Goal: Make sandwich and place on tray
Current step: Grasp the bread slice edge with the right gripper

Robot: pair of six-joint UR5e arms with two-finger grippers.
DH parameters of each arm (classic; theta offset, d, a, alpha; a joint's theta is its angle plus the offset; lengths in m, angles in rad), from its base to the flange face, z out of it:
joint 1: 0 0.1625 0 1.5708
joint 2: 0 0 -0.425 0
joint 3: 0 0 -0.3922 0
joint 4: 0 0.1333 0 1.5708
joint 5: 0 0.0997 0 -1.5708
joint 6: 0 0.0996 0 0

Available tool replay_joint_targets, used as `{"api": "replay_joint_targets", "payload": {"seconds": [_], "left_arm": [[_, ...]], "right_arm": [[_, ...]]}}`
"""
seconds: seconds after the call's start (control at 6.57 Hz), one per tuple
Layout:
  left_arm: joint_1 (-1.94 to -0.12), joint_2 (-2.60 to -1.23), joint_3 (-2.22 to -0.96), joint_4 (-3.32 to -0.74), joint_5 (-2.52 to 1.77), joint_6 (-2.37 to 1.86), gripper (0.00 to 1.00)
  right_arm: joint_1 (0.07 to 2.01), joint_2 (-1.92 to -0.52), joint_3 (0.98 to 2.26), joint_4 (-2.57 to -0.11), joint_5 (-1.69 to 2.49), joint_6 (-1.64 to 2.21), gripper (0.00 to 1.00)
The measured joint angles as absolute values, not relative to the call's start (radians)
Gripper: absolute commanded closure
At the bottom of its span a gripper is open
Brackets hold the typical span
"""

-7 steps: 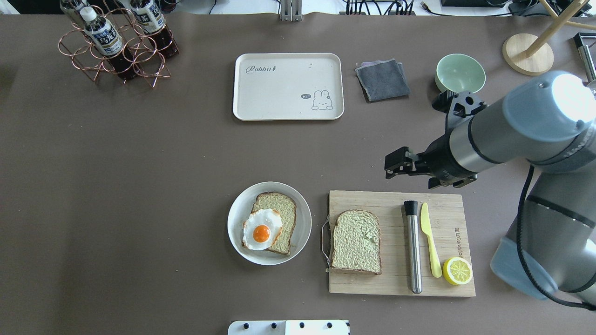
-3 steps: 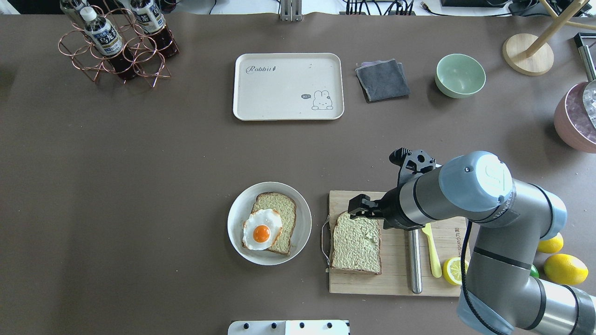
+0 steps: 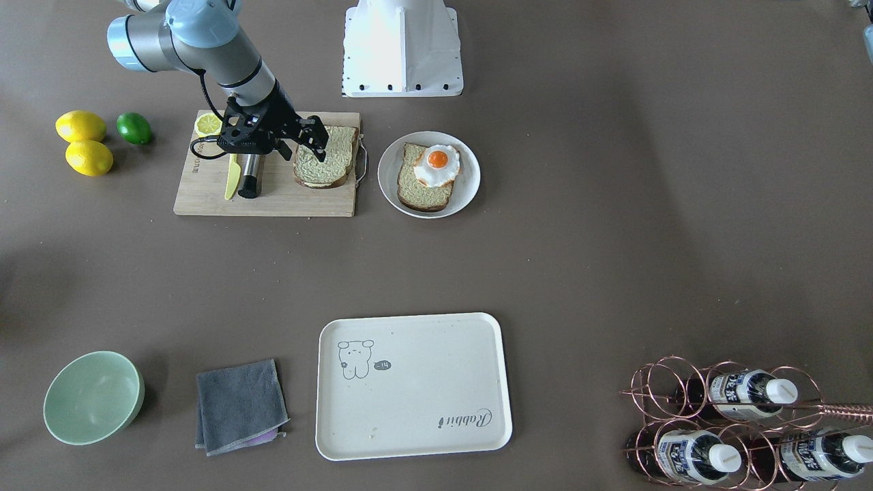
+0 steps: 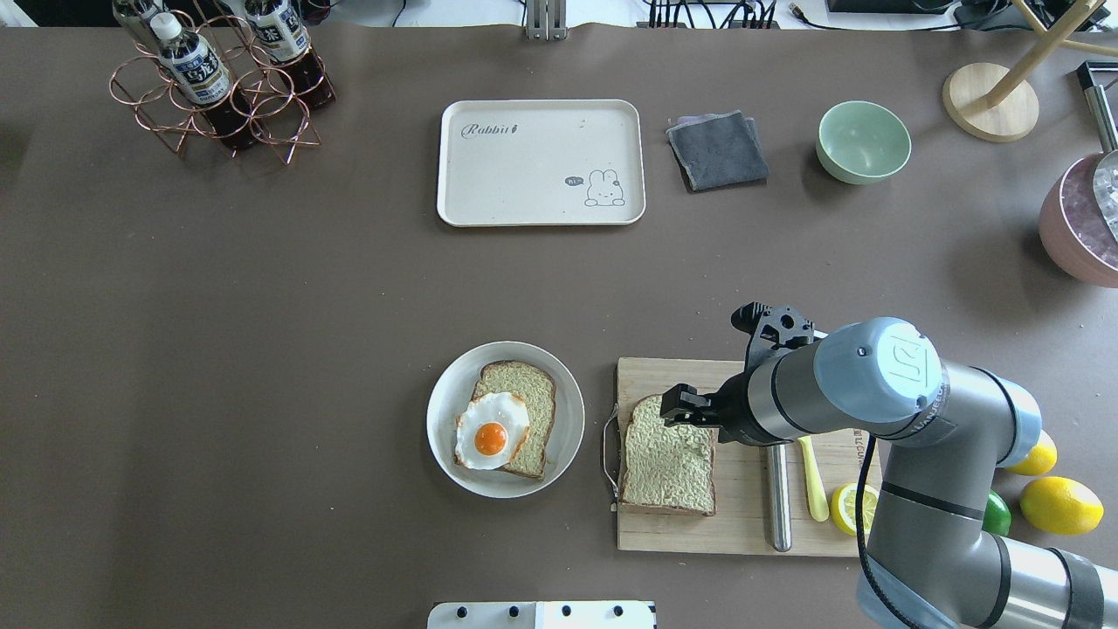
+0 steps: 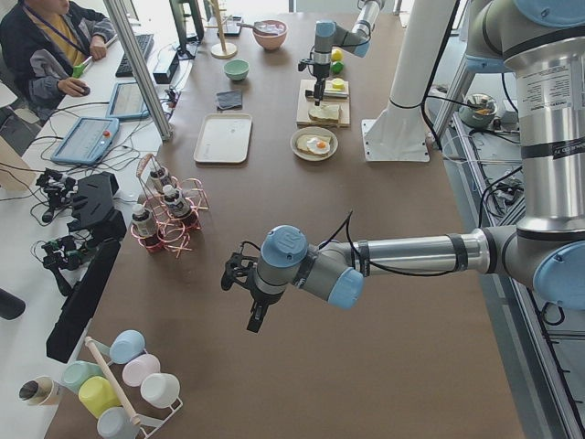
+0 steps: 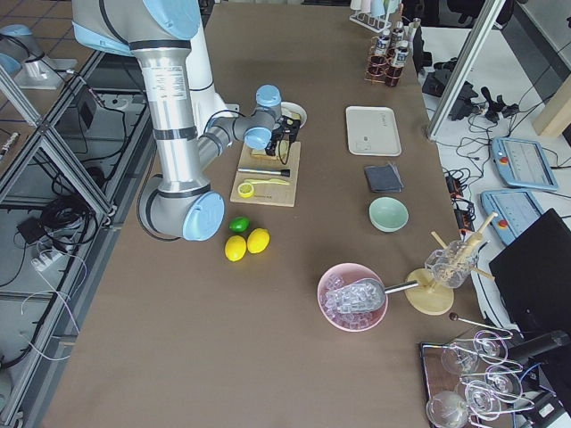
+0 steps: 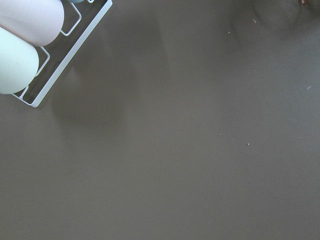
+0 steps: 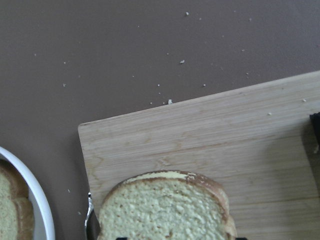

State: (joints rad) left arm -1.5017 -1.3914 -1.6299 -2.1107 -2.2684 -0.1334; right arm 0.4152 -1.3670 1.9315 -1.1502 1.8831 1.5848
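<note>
I should next use my right gripper to grab the toast slice by its crust edge (image 8: 220, 200). Then it can top the egg and finish the sandwich.
One toast slice (image 4: 668, 459) lies on the wooden cutting board (image 4: 742, 528). The other slice (image 4: 533, 406) lies on the round white plate (image 4: 566, 437) with the fried egg (image 4: 491, 431) on top. My right gripper (image 4: 679, 406) is open and hovers over the far end of the board's slice (image 3: 324, 164), which also shows in the right wrist view (image 8: 165, 210). The cream tray (image 4: 524, 175) sits bare at the back. My left gripper (image 5: 245, 294) hangs over bare table far to the left; I cannot tell if it is open or shut.
A steel rod (image 4: 776, 502), a yellow knife (image 4: 812, 489) and a lemon half (image 4: 852, 508) share the board. Lemons (image 4: 1059, 505) lie to its right. A grey cloth (image 4: 718, 148), a green bowl (image 4: 863, 140), a bottle rack (image 4: 218, 87) and a pink ice bowl (image 4: 1083, 227) stand around the edges.
My right arm swung from the back right down and leftwards over the cutting board, bringing the open gripper to the far end of the toast slice. The food has not moved.
</note>
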Motion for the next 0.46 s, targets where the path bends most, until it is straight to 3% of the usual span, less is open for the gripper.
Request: {"api": "replay_joint_targets", "payload": {"seconds": [0.3,0.46], "left_arm": [[-1.504,-1.391,-1.629,-2.111,-2.268,-0.135,0.02],[-1.504,-1.391,-1.629,-2.111,-2.268,-0.135,0.02]], "right_arm": [[0.401,-1.384,1.931,-1.149,1.882,1.584,0.42],[0.393,-1.386,1.93,-1.149,1.882,1.584,0.59]]}}
